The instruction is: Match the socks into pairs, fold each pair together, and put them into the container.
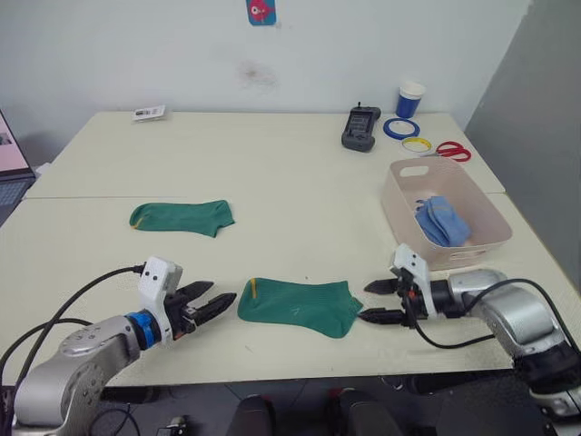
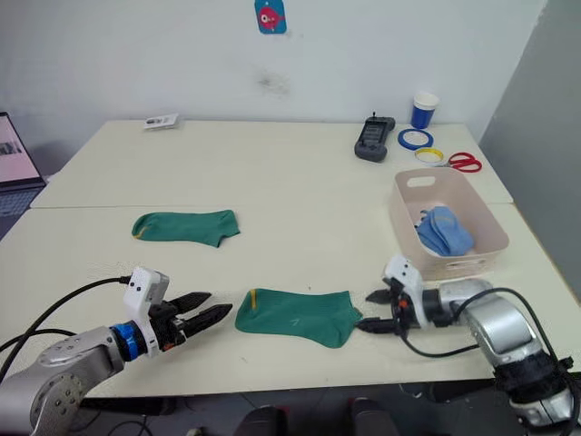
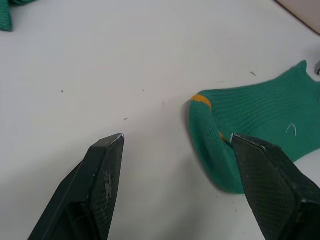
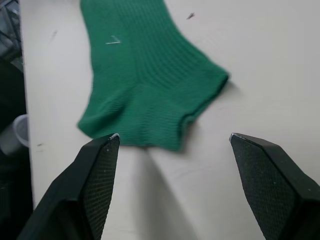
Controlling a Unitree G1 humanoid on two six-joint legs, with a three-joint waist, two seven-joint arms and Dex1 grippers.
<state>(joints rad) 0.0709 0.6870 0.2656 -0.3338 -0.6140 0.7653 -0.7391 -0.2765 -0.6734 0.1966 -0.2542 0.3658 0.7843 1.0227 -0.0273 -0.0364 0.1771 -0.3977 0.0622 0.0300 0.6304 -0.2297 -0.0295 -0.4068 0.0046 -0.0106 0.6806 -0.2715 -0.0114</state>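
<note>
I need to pick up the green sock [image 1: 304, 307] by its yellow-trimmed end [image 1: 251, 298] next with my left gripper. Then I will lay the sock flat so it can be paired.
One green sock [image 1: 300, 305] with yellow trim lies flat near the table's front edge, between my two grippers. My left gripper [image 1: 214, 298] is open, just left of its trimmed toe [image 3: 202, 101]. At the sock's right end, my right gripper [image 1: 379, 302] is open too, with the cuff end [image 4: 150, 105] just ahead of its fingers. A second green sock [image 1: 182, 217] lies flat further back on the left. The pale pink container [image 1: 445, 211] stands at the right and holds a folded light blue pair [image 1: 442, 221].
At the back right are a black handheld device [image 1: 360, 128], a blue cup [image 1: 409, 99], blue and yellow tape rings [image 1: 400, 128] and red scissors [image 1: 451, 151]. A small card [image 1: 149, 113] lies at the back left. A laptop [image 2: 14, 163] sits past the table's left edge.
</note>
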